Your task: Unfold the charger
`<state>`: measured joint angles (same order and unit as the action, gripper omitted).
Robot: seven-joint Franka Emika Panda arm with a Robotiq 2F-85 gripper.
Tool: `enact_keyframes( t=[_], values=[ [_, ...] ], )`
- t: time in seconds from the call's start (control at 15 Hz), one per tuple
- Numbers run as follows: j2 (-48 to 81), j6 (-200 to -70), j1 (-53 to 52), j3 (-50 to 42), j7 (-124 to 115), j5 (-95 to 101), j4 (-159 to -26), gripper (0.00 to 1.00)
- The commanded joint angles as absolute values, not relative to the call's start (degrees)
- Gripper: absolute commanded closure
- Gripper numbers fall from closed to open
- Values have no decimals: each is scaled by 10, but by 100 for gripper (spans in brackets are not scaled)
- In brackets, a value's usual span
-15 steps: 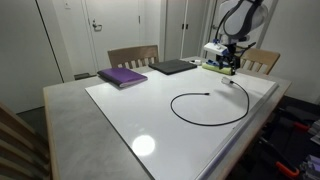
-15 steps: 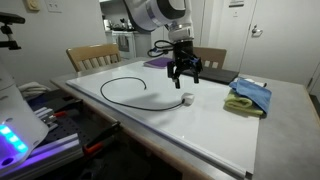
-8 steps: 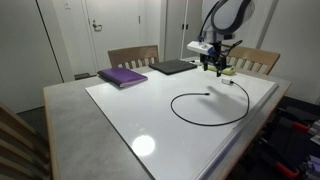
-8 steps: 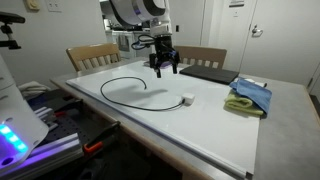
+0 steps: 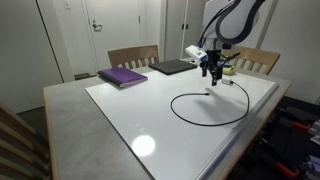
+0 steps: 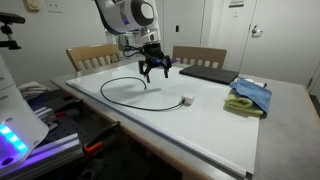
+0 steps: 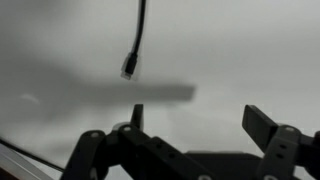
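The white plug block (image 6: 186, 100) will stay free as the robot's gripper next grabs the charger's black cable by its free end, to pull the loop out and unfold it.
The charger is a thin black cable (image 5: 205, 122) lying in an open loop on the white table top; it also shows in an exterior view (image 6: 118, 100). Its small white plug block (image 6: 186, 100) lies at the end nearer the cloth. The free cable tip (image 7: 129, 68) shows in the wrist view, lying on the table just beyond the gripper. My gripper (image 5: 214, 70) hovers above that tip, and it also shows in an exterior view (image 6: 155, 70). Its fingers (image 7: 262, 122) stand wide apart with nothing between them.
A purple book (image 5: 122, 76) and a flat dark laptop (image 5: 172, 67) lie at the far side. A blue and yellow-green cloth (image 6: 249, 95) lies near one edge. Wooden chairs (image 5: 133, 56) stand behind the table.
My gripper has moved away from the plug-block end, across the table, to above the cable's free tip. The cable has not moved.
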<state>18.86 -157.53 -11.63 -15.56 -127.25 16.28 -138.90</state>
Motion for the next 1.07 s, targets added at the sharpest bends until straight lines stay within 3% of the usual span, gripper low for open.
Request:
enact_keyframes(
  t=[0.0,0.4,1.0],
  values=[
    [182,-1632,-117,-136,-1293,142,-1428,0],
    [199,-1706,-138,-123,-1267,132,-1451,0],
    [224,-1716,-122,-114,-1217,28,-1457,0]
  ],
)
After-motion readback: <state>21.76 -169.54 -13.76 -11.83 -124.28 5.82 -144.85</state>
